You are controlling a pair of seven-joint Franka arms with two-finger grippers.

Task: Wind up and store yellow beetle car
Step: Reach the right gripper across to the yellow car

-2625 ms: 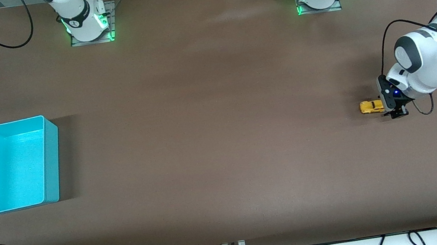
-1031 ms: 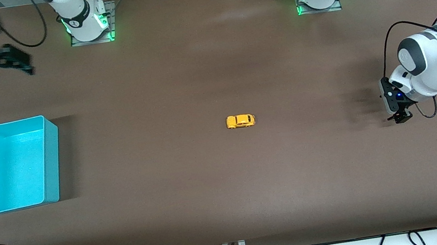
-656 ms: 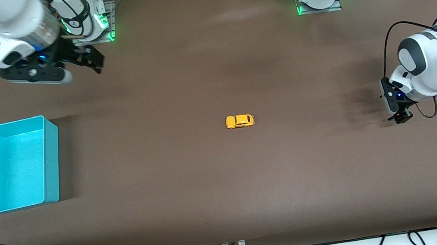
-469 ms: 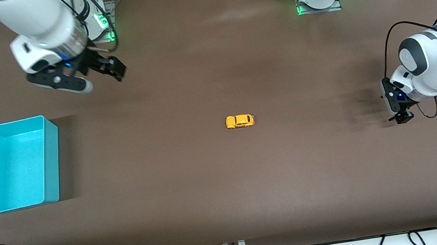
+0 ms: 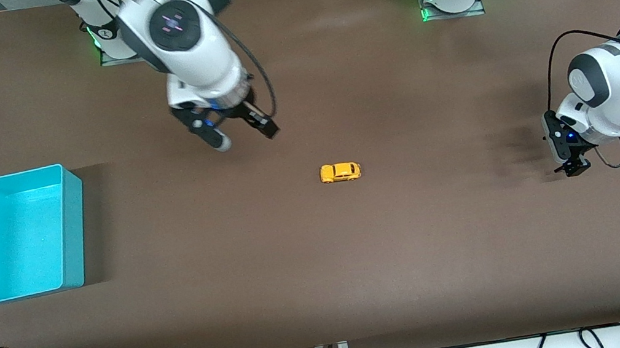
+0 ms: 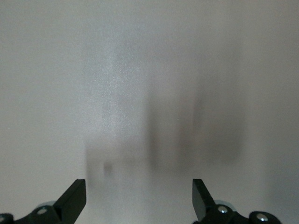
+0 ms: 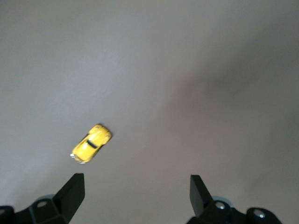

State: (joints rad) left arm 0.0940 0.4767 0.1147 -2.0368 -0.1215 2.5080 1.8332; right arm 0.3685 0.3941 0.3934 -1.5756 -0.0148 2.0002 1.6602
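Note:
I should next grab the yellow beetle car (image 5: 340, 172) by the sides of its cabin with my right gripper, so that it can be stored in the turquoise bin (image 5: 21, 236).
The yellow beetle car (image 5: 340, 172) stands on its wheels near the middle of the brown table, free of both grippers. It also shows in the right wrist view (image 7: 91, 143). My right gripper (image 5: 245, 137) is open and empty, up in the air over the table between the car and the right arm's base. My left gripper (image 5: 571, 167) is open and empty, low over the table at the left arm's end, well apart from the car. The left wrist view shows only bare table between my open left gripper's fingers (image 6: 74, 200).
An empty turquoise bin (image 5: 18, 236) stands at the right arm's end of the table. Cables lie along the table edge nearest the front camera. The arms' bases stand at the edge farthest from it.
The car left my left gripper, which opened, and rolled to the middle of the table, where it stopped. My right arm swung in from its end of the table toward the car.

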